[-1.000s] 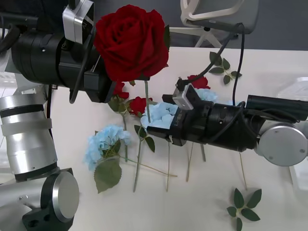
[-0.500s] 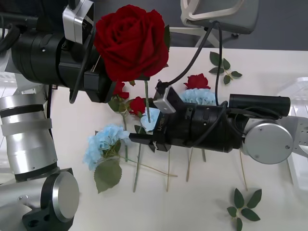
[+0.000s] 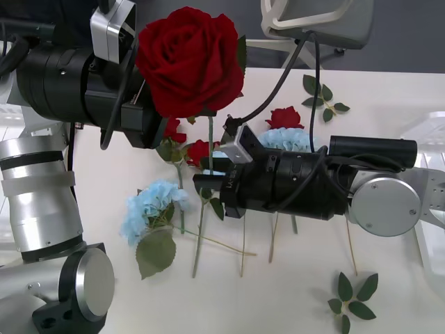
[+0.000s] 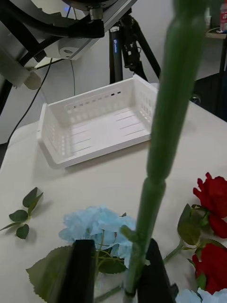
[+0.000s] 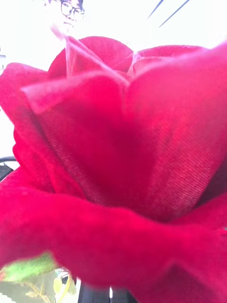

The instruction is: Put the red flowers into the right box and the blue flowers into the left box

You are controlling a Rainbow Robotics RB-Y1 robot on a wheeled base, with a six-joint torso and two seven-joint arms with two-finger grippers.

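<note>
The robot's right gripper will next grab the rose by its bare lower stem (image 3: 211,165) (image 4: 135,267), because the rose's wide, layered petals spread above the left gripper.
My left gripper (image 3: 161,120) is shut on a red rose (image 3: 189,59) and holds it high above the table. The bloom (image 5: 118,156) hides most of that gripper. The rose's green stem (image 3: 212,149) hangs down between the black fingers (image 4: 82,270) of my right gripper (image 3: 208,184), which is still open, with a gap on one side of the stem (image 4: 142,227). Three more red roses (image 3: 285,117) (image 3: 198,152) and blue flowers (image 3: 149,209) (image 3: 285,139) lie on the table. The left box (image 4: 52,142) stands beyond them. The right box (image 3: 430,126) shows at the table's right edge.
Loose green leaf sprigs lie at the back right (image 3: 323,97), front right (image 3: 354,296) and near the left box (image 4: 23,215). A chair (image 3: 313,21) stands behind the table. A tripod (image 4: 125,42) stands past the left box.
My right gripper has moved left across the table to the hanging stem and its fingers have drawn in around it. The left arm and the rose have stayed still.
</note>
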